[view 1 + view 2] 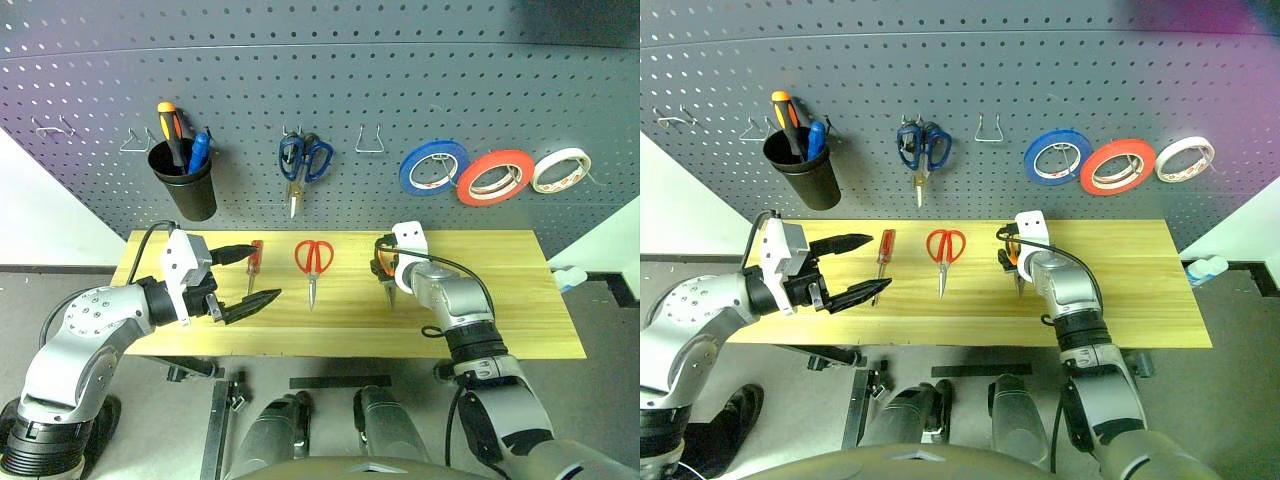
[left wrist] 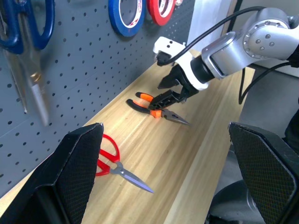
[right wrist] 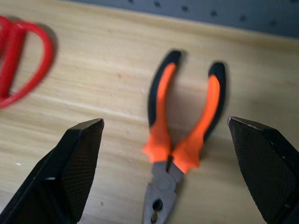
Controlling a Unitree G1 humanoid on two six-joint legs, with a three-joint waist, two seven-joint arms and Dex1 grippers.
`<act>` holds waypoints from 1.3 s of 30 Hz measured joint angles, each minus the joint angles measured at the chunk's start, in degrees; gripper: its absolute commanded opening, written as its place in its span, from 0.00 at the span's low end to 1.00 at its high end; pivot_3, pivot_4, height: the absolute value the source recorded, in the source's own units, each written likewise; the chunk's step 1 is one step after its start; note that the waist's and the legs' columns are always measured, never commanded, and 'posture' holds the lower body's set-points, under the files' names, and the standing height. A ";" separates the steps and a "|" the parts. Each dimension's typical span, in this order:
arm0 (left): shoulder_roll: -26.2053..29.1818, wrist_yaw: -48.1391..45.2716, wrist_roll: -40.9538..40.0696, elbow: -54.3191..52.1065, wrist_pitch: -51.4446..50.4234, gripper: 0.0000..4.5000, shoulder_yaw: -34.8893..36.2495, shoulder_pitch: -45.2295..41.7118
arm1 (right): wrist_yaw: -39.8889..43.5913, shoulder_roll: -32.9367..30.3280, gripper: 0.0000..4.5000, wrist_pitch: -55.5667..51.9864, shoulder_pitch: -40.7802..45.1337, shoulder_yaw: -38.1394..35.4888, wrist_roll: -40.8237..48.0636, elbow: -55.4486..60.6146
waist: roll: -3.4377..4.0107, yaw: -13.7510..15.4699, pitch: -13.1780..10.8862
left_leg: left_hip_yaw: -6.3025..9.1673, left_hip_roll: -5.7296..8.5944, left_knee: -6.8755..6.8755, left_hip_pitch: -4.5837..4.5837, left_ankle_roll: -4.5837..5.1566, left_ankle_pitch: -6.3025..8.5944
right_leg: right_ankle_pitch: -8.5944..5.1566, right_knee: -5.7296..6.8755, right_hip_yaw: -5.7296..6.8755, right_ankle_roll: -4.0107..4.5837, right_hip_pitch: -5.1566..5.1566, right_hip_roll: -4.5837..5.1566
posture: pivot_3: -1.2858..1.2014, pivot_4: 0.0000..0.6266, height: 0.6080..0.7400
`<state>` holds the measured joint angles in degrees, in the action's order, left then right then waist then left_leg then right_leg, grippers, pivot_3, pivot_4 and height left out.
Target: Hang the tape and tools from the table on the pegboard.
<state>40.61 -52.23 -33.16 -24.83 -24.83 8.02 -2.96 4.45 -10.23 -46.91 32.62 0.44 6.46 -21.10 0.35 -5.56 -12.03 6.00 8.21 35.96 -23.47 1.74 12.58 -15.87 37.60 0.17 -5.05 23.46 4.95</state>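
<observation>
I am not ready to close my right gripper yet, because its fingers are above the handles of the orange pliers. I need to move it lower first, then close it on the handles.
Orange-and-black pliers (image 3: 180, 140) lie flat on the wooden table (image 1: 500, 310), towards its right side. My right gripper (image 3: 164, 121) hovers open just above them, one finger on each side of the handles, touching nothing. Red scissors (image 1: 313, 262) and a slim red screwdriver (image 1: 255, 262) lie further left on the table. Over the table's left part, my left gripper (image 1: 268, 272) is open and empty, close to the screwdriver. The red tape (image 1: 495, 177) hangs on the dark pegboard (image 1: 350, 80).
On the pegboard, a black cup (image 1: 188, 185) holds an orange and a blue screwdriver. Blue scissors (image 1: 304, 160) hang at the middle, beside a bare wire hook (image 1: 370, 140). A blue roll (image 1: 433, 166) and a white roll (image 1: 560, 170) flank the red tape.
</observation>
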 measured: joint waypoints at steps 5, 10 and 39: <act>0.01 0.00 0.00 0.01 0.00 1.00 0.00 -0.01 | -1.53 1.21 0.99 -2.48 0.54 -1.67 0.04 -0.01 | 0.00 -0.02 -0.01 | 0.00 0.00 -0.01 0.00 0.00 0.00 | 0.00 -0.02 0.00 0.00 0.00 0.00 | 0.45 0.36 1.00; 0.10 0.07 -0.01 -0.03 -0.08 1.00 0.03 0.03 | -2.64 1.80 0.99 -2.76 2.96 -2.14 -0.50 -2.24 | -0.02 0.00 -0.05 | 0.00 0.00 -0.03 0.00 0.00 0.00 | 0.00 -0.03 0.00 0.00 0.00 0.00 | 0.45 0.38 1.00; 2.21 2.32 -2.16 -4.61 -3.16 1.00 3.69 3.49 | -3.90 2.58 0.99 4.05 8.88 -0.91 -5.48 -20.96 | 0.01 0.21 -0.18 | 0.00 0.00 -0.42 0.00 0.00 0.00 | 0.00 -0.38 0.00 0.00 0.01 0.01 | 0.48 0.37 1.00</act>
<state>42.82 -49.91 -35.33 -29.44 -27.99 11.70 0.53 0.56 -7.65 -42.85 41.49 -0.47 0.97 -42.06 0.36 -5.35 -12.21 6.01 8.21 35.54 -23.47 1.74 12.58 -15.87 37.22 0.17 -5.05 23.47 4.96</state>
